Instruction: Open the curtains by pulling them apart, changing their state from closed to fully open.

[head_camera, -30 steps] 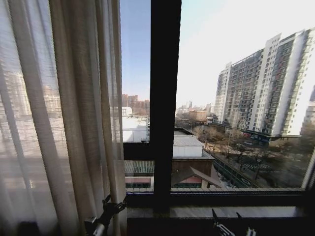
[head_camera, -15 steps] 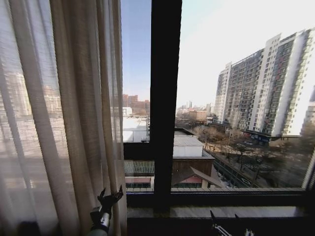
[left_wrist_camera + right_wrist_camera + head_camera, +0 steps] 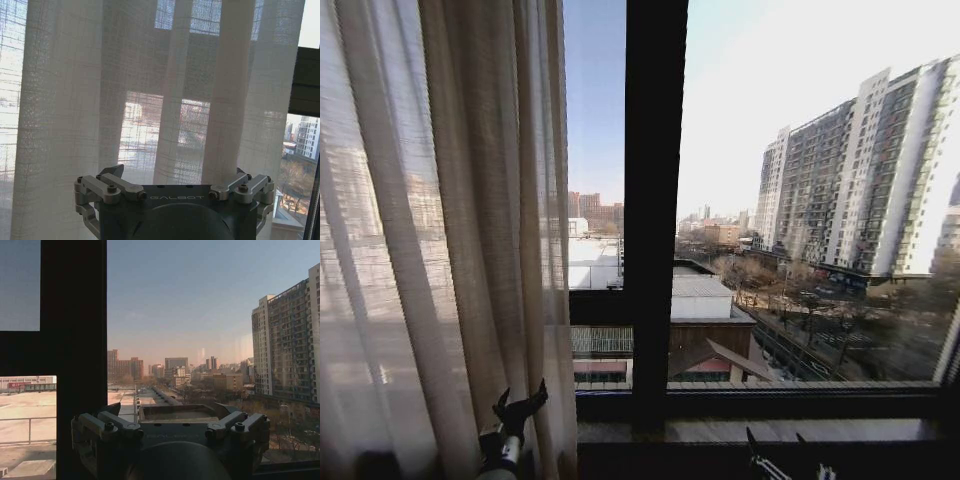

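The curtain hangs in slack upright pleats. My left gripper pinches the bunched fold (image 3: 535, 380) close to the curtain's inner edge next, to open the curtain.
A sheer cream curtain (image 3: 440, 250) hangs in vertical pleats over the left part of the window, its inner edge next to the dark central frame bar (image 3: 655, 200). My left gripper (image 3: 520, 402) is low in front of the curtain's bunched folds, open, with its fingers pointing up and no fabric between them. In the left wrist view the pleated curtain (image 3: 150, 90) hangs close ahead of that gripper. My right gripper (image 3: 776, 440) sits low by the sill on the right, open and away from any fabric.
The window sill (image 3: 760, 430) runs along the bottom, with a horizontal frame bar (image 3: 800, 402) just above it. Right of the central bar the glass is uncovered, and a tall apartment block (image 3: 865, 170) stands outside. The right wrist view faces the frame bar (image 3: 75, 340) and city rooftops.
My left gripper has moved left from the curtain's inner edge to the front of the folds, fingers now spread upward. The curtain edge has stayed put. The right gripper has barely shifted.
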`<state>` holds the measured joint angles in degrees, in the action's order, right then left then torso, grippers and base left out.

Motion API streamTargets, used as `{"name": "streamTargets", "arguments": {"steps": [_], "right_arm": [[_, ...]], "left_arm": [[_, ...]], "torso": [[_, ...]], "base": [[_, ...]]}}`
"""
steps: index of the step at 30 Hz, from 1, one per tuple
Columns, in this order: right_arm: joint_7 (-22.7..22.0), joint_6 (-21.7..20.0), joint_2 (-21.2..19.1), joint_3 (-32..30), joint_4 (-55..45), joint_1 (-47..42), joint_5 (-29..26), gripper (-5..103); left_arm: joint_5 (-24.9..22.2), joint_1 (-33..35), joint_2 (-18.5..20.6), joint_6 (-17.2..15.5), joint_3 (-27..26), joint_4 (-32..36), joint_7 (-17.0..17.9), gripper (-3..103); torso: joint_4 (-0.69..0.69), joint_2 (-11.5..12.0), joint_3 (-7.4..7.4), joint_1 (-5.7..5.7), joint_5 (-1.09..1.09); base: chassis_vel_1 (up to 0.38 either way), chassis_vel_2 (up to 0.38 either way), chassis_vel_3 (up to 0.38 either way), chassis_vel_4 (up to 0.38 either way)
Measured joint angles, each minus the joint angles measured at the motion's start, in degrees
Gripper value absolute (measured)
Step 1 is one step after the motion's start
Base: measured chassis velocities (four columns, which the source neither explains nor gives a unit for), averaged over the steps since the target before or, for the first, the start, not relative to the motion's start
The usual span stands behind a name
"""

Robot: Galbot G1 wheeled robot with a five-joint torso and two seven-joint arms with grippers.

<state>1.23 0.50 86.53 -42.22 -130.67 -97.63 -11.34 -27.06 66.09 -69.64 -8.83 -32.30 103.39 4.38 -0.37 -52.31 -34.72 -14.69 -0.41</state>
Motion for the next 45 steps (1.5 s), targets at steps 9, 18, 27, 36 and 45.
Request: {"name": "streamTargets", "arguments": {"steps": [9,18,27,36,45], "right_arm": [[0.03,1.22,0.31,0.39,0.20,-0.49,0.56,100],[0.05,1.94,0.18,-0.02,-1.06,-1.11,0.66,100],[0.09,2.43,0.34,0.01,-0.89,-1.09,0.67,100],[0.44,2.56,0.43,0.21,-0.53,-1.09,0.83,100],[0.96,3.07,0.54,0.08,-0.45,-1.28,0.94,100]], "left_arm": [[-1.37,-2.97,3.22,-0.48,-0.41,-3.39,-13.05,100],[-1.17,-11.63,4.59,-2.86,4.80,-9.00,-20.51,100],[-2.02,-13.83,2.99,-2.59,9.70,-9.60,-10.72,100],[-2.81,-11.76,0.05,-0.91,11.60,-8.00,2.91,98],[-2.63,-10.99,0.71,-0.70,10.20,-8.09,-0.22,67]], "torso": [[-0.03,0.00,0.00,0.00,0.00],[-0.03,0.00,-0.01,0.00,0.00],[-0.02,0.01,0.00,0.00,0.01],[-0.02,0.00,0.00,0.00,0.01],[-0.02,0.00,0.00,0.00,0.01]], "base": [[0.000,0.000,0.000,0.000],[0.000,0.000,0.000,0.000],[0.000,0.000,0.000,0.000],[0.000,0.000,0.000,0.000],[0.000,0.000,0.000,0.000]]}}
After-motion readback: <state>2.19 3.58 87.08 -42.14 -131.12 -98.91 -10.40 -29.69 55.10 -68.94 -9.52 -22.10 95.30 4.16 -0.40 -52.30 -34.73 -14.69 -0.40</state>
